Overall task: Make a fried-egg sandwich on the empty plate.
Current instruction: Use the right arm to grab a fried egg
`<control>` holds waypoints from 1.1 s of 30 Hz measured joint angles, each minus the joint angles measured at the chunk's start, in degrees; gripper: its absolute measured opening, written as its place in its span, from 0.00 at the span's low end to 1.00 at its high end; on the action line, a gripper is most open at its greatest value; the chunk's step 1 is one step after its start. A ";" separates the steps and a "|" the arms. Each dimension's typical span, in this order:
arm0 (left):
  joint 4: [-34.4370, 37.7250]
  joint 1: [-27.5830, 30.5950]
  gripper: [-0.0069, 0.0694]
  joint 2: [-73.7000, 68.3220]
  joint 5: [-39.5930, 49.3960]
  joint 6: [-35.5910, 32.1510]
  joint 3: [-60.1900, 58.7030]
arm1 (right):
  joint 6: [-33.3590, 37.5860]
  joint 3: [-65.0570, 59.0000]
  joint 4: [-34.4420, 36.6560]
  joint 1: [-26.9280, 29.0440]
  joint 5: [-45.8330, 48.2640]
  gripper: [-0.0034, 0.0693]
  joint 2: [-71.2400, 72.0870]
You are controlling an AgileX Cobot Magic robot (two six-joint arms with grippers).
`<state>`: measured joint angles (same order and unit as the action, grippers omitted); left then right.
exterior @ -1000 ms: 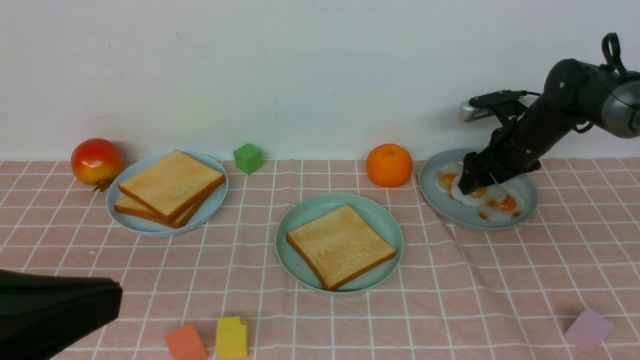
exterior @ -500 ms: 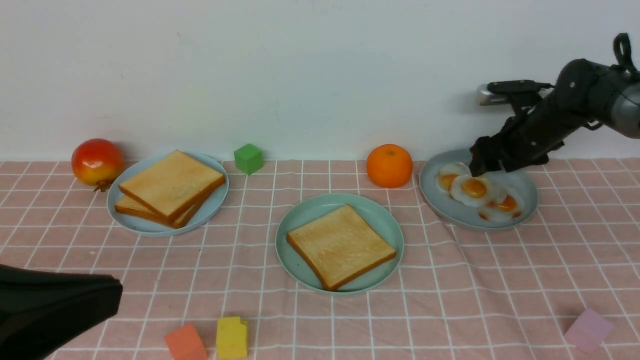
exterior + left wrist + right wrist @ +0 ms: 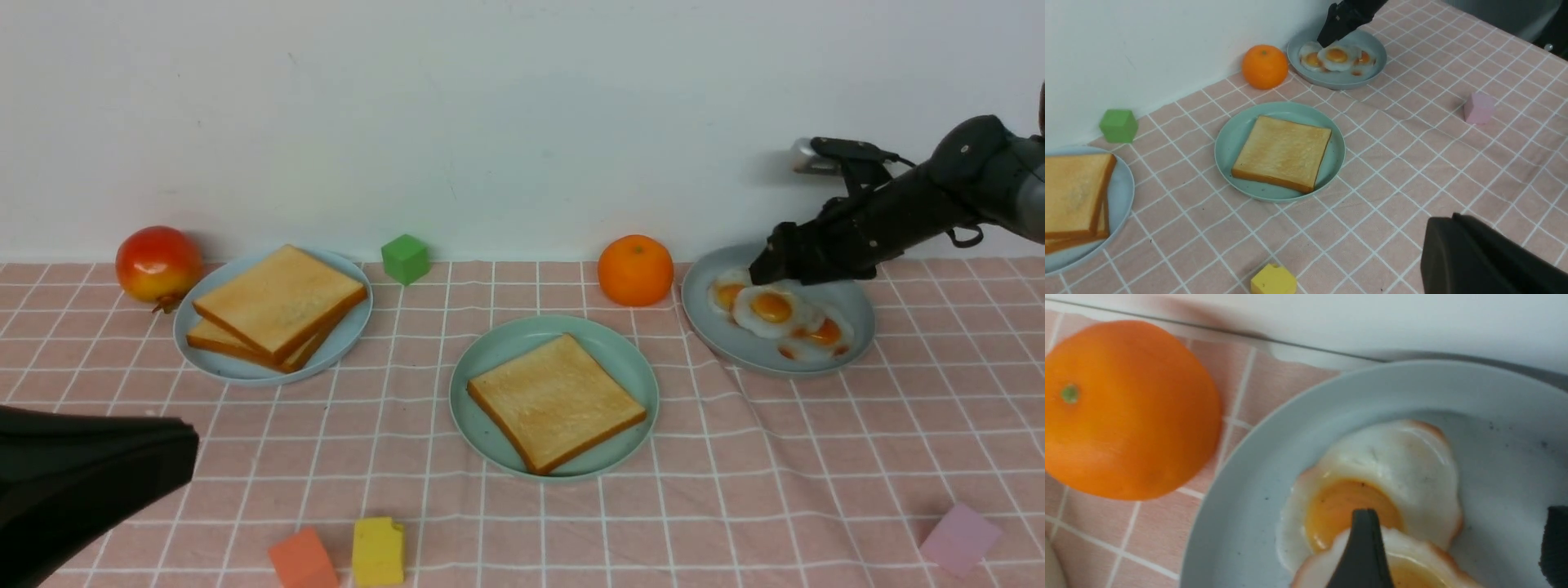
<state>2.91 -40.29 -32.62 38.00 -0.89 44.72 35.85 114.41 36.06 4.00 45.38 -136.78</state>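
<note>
The right gripper grabs the topmost fried egg by its edge (image 3: 809, 312) next. Then I lay the egg on the toast (image 3: 558, 402) for the sandwich.
The mint-green plate (image 3: 622, 359) sits mid-table with one toast slice (image 3: 555, 400) on it; both also show in the left wrist view, plate (image 3: 1229, 139) and toast (image 3: 1283, 152). Two more toast slices (image 3: 277, 302) are stacked on a pale blue plate (image 3: 214, 366) at the left. Three fried eggs (image 3: 769, 309) overlap on a grey-blue plate (image 3: 735, 349) at the right. My right gripper (image 3: 769, 265) hovers open and empty just above the eggs' far side; in the right wrist view (image 3: 1457, 547) one finger (image 3: 1363, 547) overlaps an egg (image 3: 1392, 465). My left gripper (image 3: 188, 457) is shut and empty at the near left.
An orange (image 3: 635, 269) stands just left of the egg plate. A red fruit (image 3: 158, 263) and a green cube (image 3: 406, 258) are at the back by the wall. Orange (image 3: 304, 559), yellow (image 3: 378, 551) and pink (image 3: 961, 539) cubes lie near the front edge.
My right gripper has stayed low by the eggs and drawn back a little, and the arm now lies flatter. The eggs stay on their plate. The left arm has moved a little toward the back.
</note>
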 joint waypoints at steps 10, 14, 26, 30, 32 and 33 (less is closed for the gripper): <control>-0.45 0.00 0.10 0.00 -0.05 0.00 0.00 | 0.47 0.05 -0.87 0.00 1.56 0.77 -0.92; -1.72 0.00 0.10 0.00 -0.05 0.00 0.00 | 1.06 0.05 -0.59 0.00 2.08 0.67 -0.92; -2.91 0.00 0.10 0.00 -0.05 0.00 0.00 | 4.85 0.13 -0.81 0.20 3.89 0.17 -0.92; -2.91 0.00 0.10 0.00 -0.05 0.00 0.00 | 4.97 0.18 -0.56 0.99 5.74 0.09 -0.92; -2.91 0.00 0.10 0.00 -0.05 0.00 0.00 | 4.97 0.57 -0.66 1.44 6.88 0.07 -0.92; -2.91 0.00 0.10 0.00 -0.05 0.00 0.00 | 4.97 0.96 -0.81 1.79 7.76 0.06 -0.92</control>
<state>0.00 -40.29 -32.62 37.95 -0.89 44.72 40.82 115.37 35.25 5.79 53.14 -137.70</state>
